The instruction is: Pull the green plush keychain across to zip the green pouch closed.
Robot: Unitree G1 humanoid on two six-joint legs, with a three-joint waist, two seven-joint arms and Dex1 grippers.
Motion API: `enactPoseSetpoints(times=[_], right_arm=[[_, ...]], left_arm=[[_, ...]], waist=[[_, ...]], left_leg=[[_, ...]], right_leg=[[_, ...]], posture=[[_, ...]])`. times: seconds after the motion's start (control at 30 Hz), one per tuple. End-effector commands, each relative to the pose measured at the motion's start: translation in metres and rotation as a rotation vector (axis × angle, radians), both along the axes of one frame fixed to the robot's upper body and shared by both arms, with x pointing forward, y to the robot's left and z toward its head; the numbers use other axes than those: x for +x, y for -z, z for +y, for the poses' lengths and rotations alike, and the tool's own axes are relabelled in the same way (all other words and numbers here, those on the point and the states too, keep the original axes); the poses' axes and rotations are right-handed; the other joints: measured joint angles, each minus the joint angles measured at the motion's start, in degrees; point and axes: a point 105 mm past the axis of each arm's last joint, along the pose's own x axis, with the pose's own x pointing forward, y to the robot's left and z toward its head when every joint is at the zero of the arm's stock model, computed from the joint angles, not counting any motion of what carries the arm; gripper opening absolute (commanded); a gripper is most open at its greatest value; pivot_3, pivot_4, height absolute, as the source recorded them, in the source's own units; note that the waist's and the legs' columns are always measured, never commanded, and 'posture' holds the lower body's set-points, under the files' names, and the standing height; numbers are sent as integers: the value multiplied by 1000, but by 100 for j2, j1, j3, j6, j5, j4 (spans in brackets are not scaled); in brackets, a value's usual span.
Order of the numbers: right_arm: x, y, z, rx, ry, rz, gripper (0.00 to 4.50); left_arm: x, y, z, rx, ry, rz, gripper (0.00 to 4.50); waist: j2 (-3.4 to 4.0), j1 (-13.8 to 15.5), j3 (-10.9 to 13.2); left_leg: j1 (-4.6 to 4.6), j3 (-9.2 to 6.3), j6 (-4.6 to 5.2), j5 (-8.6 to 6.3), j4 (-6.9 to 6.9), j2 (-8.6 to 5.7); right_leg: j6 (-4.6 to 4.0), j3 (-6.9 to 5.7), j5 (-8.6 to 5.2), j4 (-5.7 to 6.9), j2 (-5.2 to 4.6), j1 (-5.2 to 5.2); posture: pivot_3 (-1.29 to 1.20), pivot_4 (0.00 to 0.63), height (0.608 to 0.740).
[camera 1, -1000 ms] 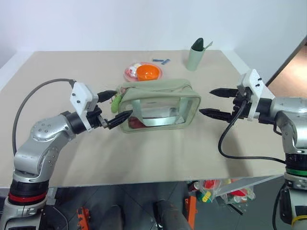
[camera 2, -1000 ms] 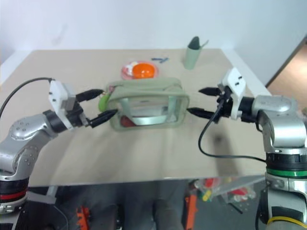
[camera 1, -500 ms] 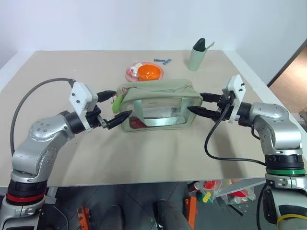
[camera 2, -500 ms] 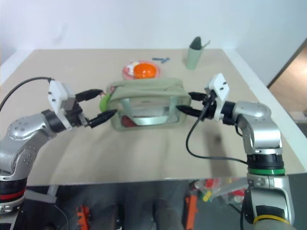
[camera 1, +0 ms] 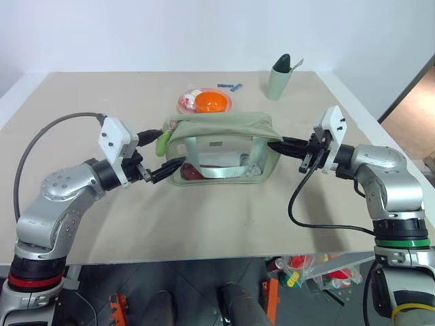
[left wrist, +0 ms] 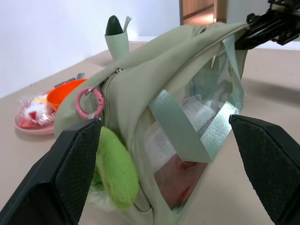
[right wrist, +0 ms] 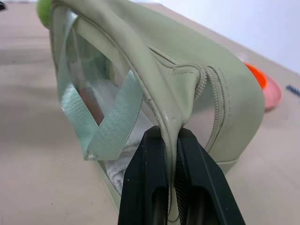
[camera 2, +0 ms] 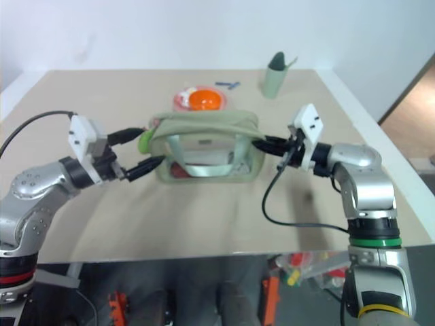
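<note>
The left gripper pinches the green pouch by the seamed fabric edge [left wrist: 141, 161] between the clear window [left wrist: 160, 146] and end panel next. The window and panel meet at an angle there, leaving an edge to grip.
The green pouch [camera 1: 221, 136], sage fabric with clear windows, lies mid-table between my two grippers. My right gripper [camera 1: 275, 144] is shut on the fabric seam at the pouch's right end; in the right wrist view the black fingers [right wrist: 154, 187] pinch that seam beside the zipper's end. The green plush keychain [camera 1: 162, 142] hangs at the pouch's left end under a pink ring [left wrist: 87, 102]. My left gripper [camera 1: 174, 147] stands open around that end, one finger [left wrist: 77, 173] beside the plush [left wrist: 115, 171], touching nothing that I can see.
Behind the pouch sits an orange bowl [camera 1: 209, 102] on a pink plate with a wrapped packet. A small sage cup [camera 1: 277, 80] stands at the back right, with blue bits [camera 1: 231, 86] near it. The table's front edge [camera 1: 204, 258] runs below both arms.
My right gripper moved left to the pouch's right end and shut on its seam, pulling the top taut. The left arm held still, open.
</note>
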Motion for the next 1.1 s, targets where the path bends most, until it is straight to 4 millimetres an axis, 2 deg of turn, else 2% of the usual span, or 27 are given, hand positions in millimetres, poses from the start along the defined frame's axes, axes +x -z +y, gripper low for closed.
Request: enactPoseSetpoints(times=[0.03, 0.1, 0.23, 0.37, 0.63, 0.73, 0.8, 0.83, 0.87, 0.97, 1.03, 1.1], right_arm=[[-8, -15, 3, 5, -47, -79, 123], [-9, -14, 2, 1, -51, -82, 123], [-9, -12, 1, -14, -46, -90, 123], [-9, -10, -1, -31, -43, -95, 123], [-10, -8, -2, -52, -40, -99, 123], [-10, -8, -1, -62, -41, -101, 0], [-10, -9, -1, -66, -40, -102, 0], [-10, -9, -1, -67, -40, -102, 0], [-10, -9, -1, -68, -40, -102, 0], [-10, -10, -1, -71, -38, -105, 0], [-10, -11, -2, -73, -37, -106, 0], [-9, -10, -2, -74, -34, -106, 0]], left_arm=[[-2, -3, 18, -11, -68, -7, 4500], [-3, 4, 24, 4, -96, 8, 4500], [1, 11, 27, -88, -122, 65, 4500], [8, 9, 26, -198, -131, 107, 4500], [8, 3, 30, -319, -107, 125, 4500], [8, 5, 29, -325, -94, 141, 3827], [9, 11, 27, -327, -89, 165, 2934], [10, 14, 27, -328, -90, 176, 2774], [11, 16, 27, -328, -93, 179, 2286], [13, 18, 26, -332, -97, 178, 1398], [14, 19, 25, -329, -100, 182, 546], [15, 21, 25, -321, -102, 184, 99]], waist=[[0, -8, 0], [0, -9, 0], [0, -1, 0], [0, 0, 0], [0, 1, 0], [0, 4, 0], [0, 4, 0], [0, 4, 0], [0, 4, 0], [0, 4, 0], [0, 4, 0], [0, 4, 0]], left_leg=[[1, 0, 0, 0, -2, 0], [0, -2, 0, 0, -3, 1], [0, -3, 0, 0, -3, 1], [0, 1, 0, 0, 3, -2], [0, -1, 0, 0, 0, -1], [0, -1, 0, 0, 0, -1], [0, -1, 0, 0, 2, -1], [0, 0, 0, 0, 2, -2], [0, 0, 0, 0, 2, -2], [0, 0, 0, 0, 3, -2], [0, 0, 0, 0, 3, -2], [0, -1, 0, 0, 2, -2]], right_leg=[[0, 0, 0, 0, 0, 0], [-1, -3, 0, 0, 1, -1], [-2, -4, -1, 1, 0, -1], [0, 0, 1, 1, -3, 1], [0, -3, 2, 1, -1, 0], [1, -3, 2, 0, -2, 0], [1, -2, 3, 0, -1, 1], [1, -1, 3, 0, -1, 1], [1, 0, 3, 0, -1, 1], [1, -1, 3, 0, -2, 1], [1, -1, 3, 0, -2, 1], [1, -1, 3, 0, -2, 1]], posture=[[0, 150, 740], [0, 150, 740], [0, 150, 740], [0, 150, 740], [0, 150, 740], [0, 150, 740], [0, 150, 740], [0, 150, 740], [0, 150, 740], [0, 150, 740], [0, 150, 740], [0, 150, 740]])
